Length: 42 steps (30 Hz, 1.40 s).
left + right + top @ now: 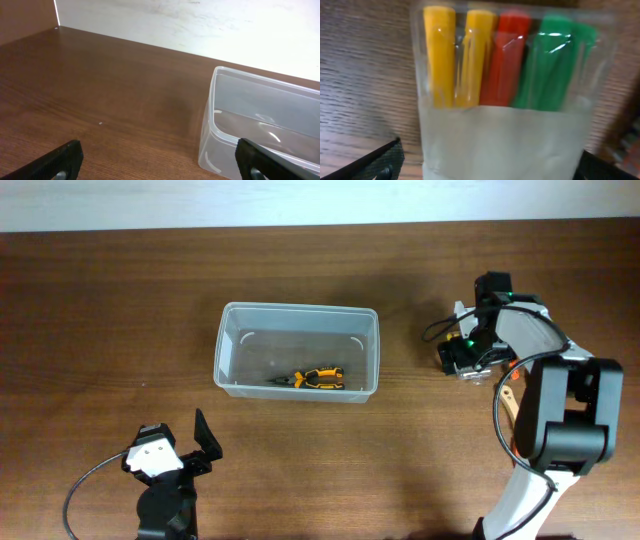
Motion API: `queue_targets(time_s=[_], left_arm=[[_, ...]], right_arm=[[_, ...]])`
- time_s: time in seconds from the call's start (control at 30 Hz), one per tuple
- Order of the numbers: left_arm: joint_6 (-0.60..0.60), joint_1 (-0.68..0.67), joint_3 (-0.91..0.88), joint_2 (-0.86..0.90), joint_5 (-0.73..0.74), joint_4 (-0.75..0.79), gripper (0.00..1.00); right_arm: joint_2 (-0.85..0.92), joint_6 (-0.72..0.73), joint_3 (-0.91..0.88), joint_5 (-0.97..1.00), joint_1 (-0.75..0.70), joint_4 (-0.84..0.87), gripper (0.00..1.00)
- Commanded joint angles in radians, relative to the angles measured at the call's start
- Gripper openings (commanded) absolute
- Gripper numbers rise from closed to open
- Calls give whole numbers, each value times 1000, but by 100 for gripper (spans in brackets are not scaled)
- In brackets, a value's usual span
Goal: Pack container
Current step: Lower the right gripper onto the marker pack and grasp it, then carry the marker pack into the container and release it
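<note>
The marker pack has its pale lower part [472, 369] [501, 145] between both fingers and closing now would catch it, so it is time for my right gripper to close.
The clear plastic container [226, 348] stands at the table's middle, with orange-and-black pliers [318, 378] lying in it. Its near-left corner shows in the left wrist view [215, 135]. My left gripper [190, 450] is open and empty above the bare table in front of the container's left end [161, 167]. My right gripper [468, 358] is to the right of the container, low over a clear pack of yellow, red and green markers [505, 100]. Its fingers [487, 167] are open on either side of the pack, with a gap showing on the left.
A pale wooden-handled item [508, 405] lies partly under the right arm. The white wall [200, 25] runs along the table's far edge. Bare brown wood [110, 320] lies left of the container.
</note>
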Motion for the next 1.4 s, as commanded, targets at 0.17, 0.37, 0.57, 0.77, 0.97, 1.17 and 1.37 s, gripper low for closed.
queue_targets(time_s=[0.17, 0.37, 0.57, 0.77, 0.97, 1.17, 1.37], left_arm=[[9, -3, -3, -6, -3, -2, 99], [9, -3, -3, -6, -3, -2, 99], [9, -3, -3, -6, -3, -2, 99], [9, -3, -3, -6, -3, -2, 99], [9, -3, -3, -6, -3, -2, 99], [9, -3, -3, -6, -3, -2, 99], [9, -3, -3, -6, -3, -2, 99]], right_arm=[[26, 19, -7, 19, -3, 4, 72], [26, 49, 13, 19, -2, 0, 57], [19, 61, 111, 19, -2, -70, 50], [8, 70, 359, 19, 11, -206, 49], [8, 66, 679, 19, 84, -367, 44], [8, 3, 872, -3, 225, -489, 44], [8, -9, 912, -3, 394, -549, 44]])
